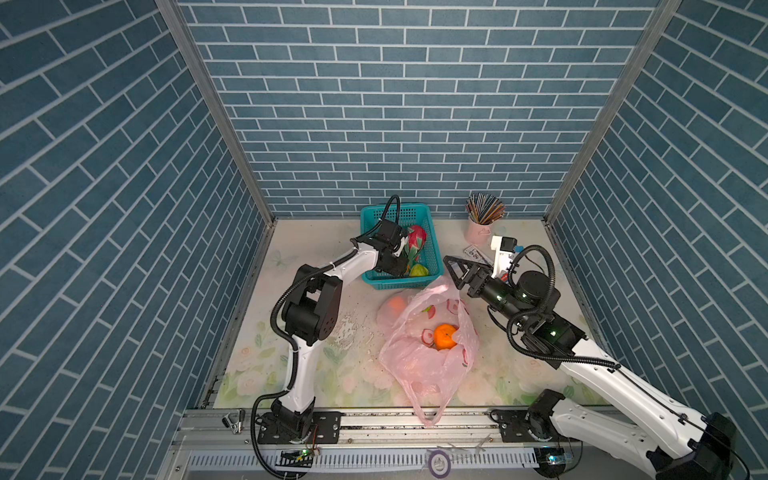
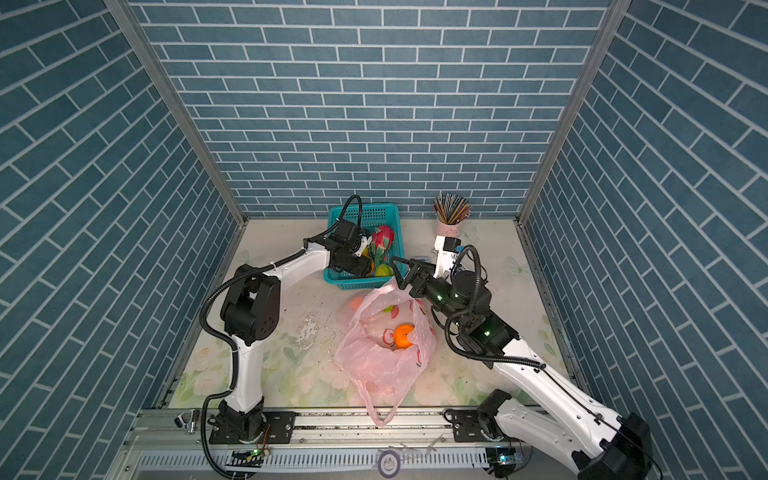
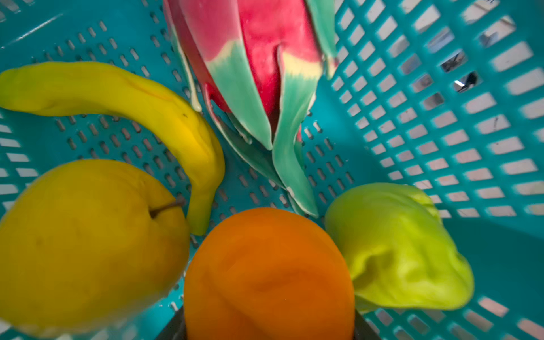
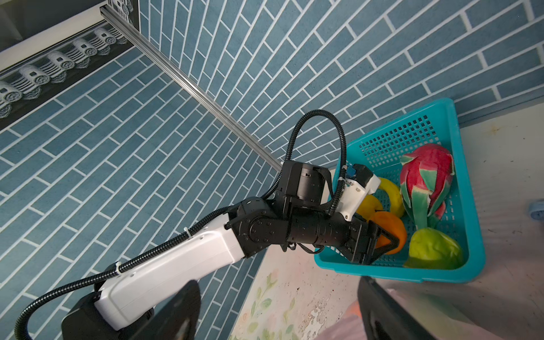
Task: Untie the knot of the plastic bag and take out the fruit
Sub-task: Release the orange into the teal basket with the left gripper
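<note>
The orange (image 3: 269,266) is down inside the teal basket, as low as the green fruit on the basket's slotted bottom. My left gripper should release it now.
The pink plastic bag (image 1: 419,365) (image 2: 374,361) lies mid-table with its mouth open and one handle loop over the front edge. No knot shows. Inside it sits an orange (image 1: 444,336); a second orange (image 1: 395,305) shows through the film. My left gripper (image 3: 269,326) (image 4: 385,238) reaches into the teal basket (image 1: 399,284) (image 3: 441,117), shut on an orange (image 3: 265,270). Beside it lie a dragon fruit (image 3: 250,59), a yellow round fruit (image 3: 82,244) and a green fruit (image 3: 397,250). My right gripper (image 1: 453,272) (image 4: 276,309) hangs open and empty above the bag's far rim.
A yellow banana (image 3: 117,94) lies in the basket. A pink cup of pencils (image 1: 482,224) stands at the back right, with a small card (image 1: 476,251) on the table in front of it. Blue brick walls close three sides. A metal rail (image 1: 374,419) runs along the front.
</note>
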Robot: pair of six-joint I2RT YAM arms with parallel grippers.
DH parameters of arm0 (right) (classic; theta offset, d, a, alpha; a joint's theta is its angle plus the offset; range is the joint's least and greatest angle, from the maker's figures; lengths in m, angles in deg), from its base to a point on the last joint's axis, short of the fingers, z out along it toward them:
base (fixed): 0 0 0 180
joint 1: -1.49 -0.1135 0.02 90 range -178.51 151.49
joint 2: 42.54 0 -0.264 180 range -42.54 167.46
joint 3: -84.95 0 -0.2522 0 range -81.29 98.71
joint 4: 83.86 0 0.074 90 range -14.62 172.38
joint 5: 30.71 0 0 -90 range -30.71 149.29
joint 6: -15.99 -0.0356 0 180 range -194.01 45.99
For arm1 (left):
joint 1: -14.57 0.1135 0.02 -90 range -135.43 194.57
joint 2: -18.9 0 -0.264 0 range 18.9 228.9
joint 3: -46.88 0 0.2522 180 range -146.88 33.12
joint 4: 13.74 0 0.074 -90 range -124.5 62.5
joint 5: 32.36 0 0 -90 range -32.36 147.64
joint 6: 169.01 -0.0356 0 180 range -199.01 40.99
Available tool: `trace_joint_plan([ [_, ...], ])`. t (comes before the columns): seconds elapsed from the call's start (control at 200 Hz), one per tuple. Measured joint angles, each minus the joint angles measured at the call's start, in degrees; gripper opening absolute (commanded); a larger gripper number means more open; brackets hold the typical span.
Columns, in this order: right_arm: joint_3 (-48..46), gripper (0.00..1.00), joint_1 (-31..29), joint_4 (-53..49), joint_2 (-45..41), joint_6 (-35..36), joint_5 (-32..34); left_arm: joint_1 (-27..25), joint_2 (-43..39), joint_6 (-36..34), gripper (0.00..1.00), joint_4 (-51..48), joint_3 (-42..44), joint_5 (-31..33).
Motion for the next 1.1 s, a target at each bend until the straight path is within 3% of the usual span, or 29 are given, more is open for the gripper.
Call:
trace_joint_plan([
  [0.245, 0.0, 0.84, 0.0, 0.0, -0.33, -0.04, -0.02, 0.0, -0.33, -0.55, 0.8, 0.07, -0.11, 0.44],
  [0.515, 0.0, 0.84, 0.0, -0.02, -2.03, -0.55, -0.02, 0.0, -5.84, -0.57, 0.81, 0.26, 0.35, 0.17],
  [0.78, -0.04, 0.8, 0.0, -1.95, -4.61, -0.52, -0.09, 0.0, -21.88, -0.37, 0.81, 2.36, 5.51, -2.43],
  [1.1, -2.08, 0.73, -0.39, -8.92, -10.6, 0.72, -2.29, -0.02, -43.15, -0.22, 0.81, 7.61, 17.29, -13.57],
])
